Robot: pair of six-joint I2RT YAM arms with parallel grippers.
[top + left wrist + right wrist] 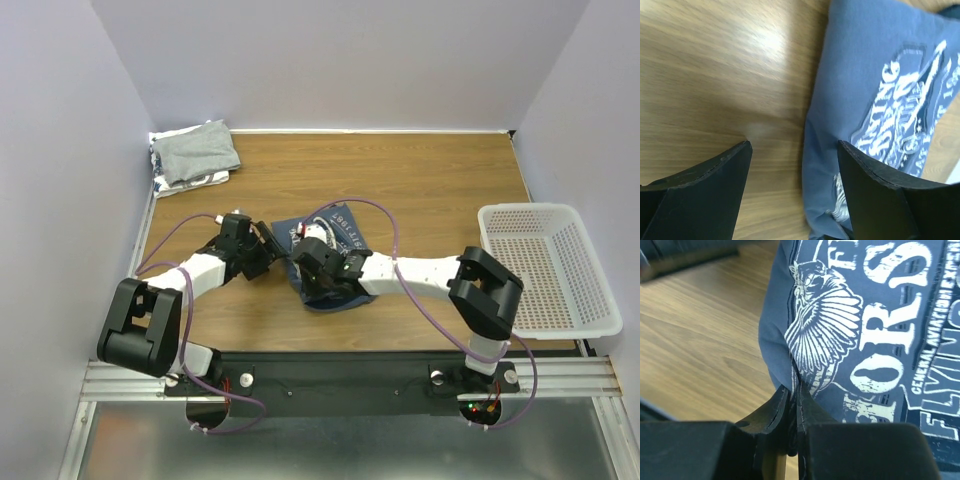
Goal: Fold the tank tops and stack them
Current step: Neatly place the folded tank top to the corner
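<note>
The left gripper's open fingers are above the fold, which lies toward the right in the wrist view. They would miss it if they closed now, so the robot needs to move them about 4 cm to the right and lower them about 2 cm first.
A slate-blue tank top (338, 238) with white lettering lies folded at the table's middle. My right gripper (312, 265) is over its near left part, and in the right wrist view it (794, 389) is shut on a pinched fold of the blue cloth (880, 315). My left gripper (262, 250) stands just left of the top. Its jaws (795, 145) are wide open, and the blue top's left edge (865, 75) lies lower than their tips without being gripped. A light grey tank top (200, 152) lies folded at the back left on a black-and-white patterned one (158, 182).
A white mesh basket (530, 208) stands at the right edge of the wooden table (420, 180). Walls close in the table on the left, back and right. Both arms reach in from the near edge and meet at the middle.
</note>
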